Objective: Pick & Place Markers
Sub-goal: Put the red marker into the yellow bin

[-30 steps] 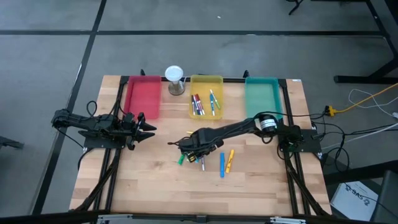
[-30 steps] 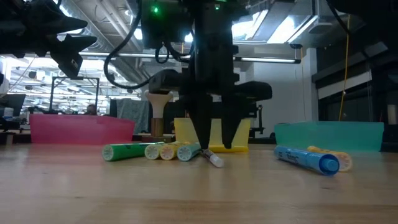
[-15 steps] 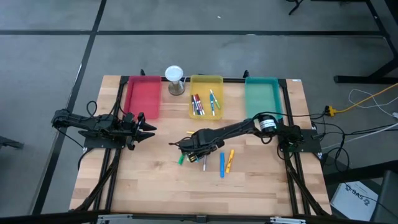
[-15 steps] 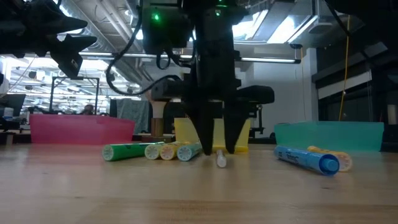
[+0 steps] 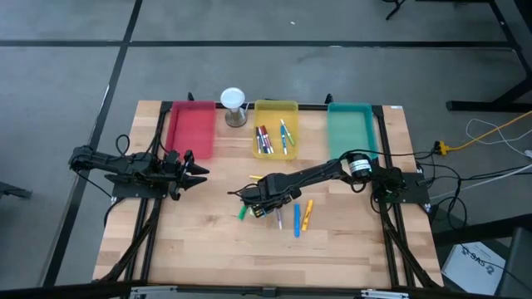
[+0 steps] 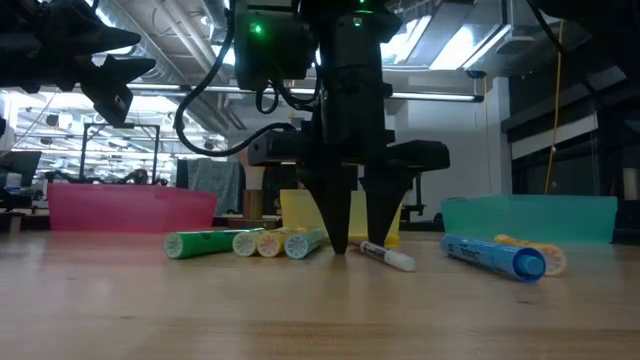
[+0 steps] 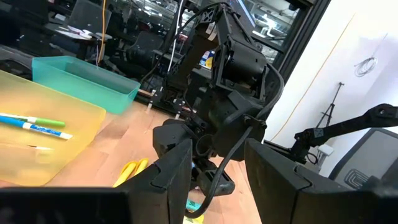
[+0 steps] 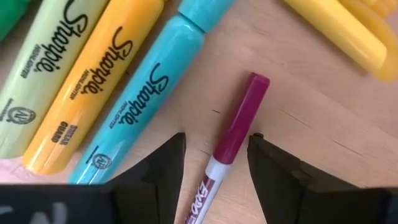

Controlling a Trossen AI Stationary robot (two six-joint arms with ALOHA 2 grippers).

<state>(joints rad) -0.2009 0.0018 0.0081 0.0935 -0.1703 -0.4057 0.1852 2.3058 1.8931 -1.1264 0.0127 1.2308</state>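
Note:
My right gripper should close now. Its fingers are beside the purple cap [image 8: 241, 121], low over the wood, so they would hold the thin marker.
My right gripper [image 5: 268, 204] points down over the middle of the table, open, fingertips close to the wood [image 6: 358, 243]. Between its fingers lies a thin marker [image 8: 233, 134] with a purple cap and white barrel [image 6: 388, 257], flat on the table. Beside it lie green [image 6: 200, 243], pale green [image 8: 37, 87], orange [image 8: 93, 81] and teal [image 8: 143, 99] markers, side by side. To the right lie a blue marker [image 5: 296, 220] and a yellow marker [image 5: 307, 214]. My left gripper [image 5: 198, 173] waits open at the table's left. My right gripper straddles the thin marker's purple cap [image 8: 244, 106] from above, fingers pointing down and lying across it. One finger [image 8: 273, 165] stands right beside the cap; I cannot tell whether it touches. The marker lies flat on the table.
Along the far edge stand a red tray [image 5: 191, 129], a yellow tray [image 5: 293, 112] with several markers in it, and a teal tray [image 5: 351, 129]. A white-topped hourglass-like object [image 5: 233, 106] stands between the red and yellow trays. Bare wood stretches toward the near edge.
The thin marker has slid a little toward the table's right and turned on the wood, its white end swinging toward the right, while staying flat. My right gripper has stayed open over it, hardly shifting.

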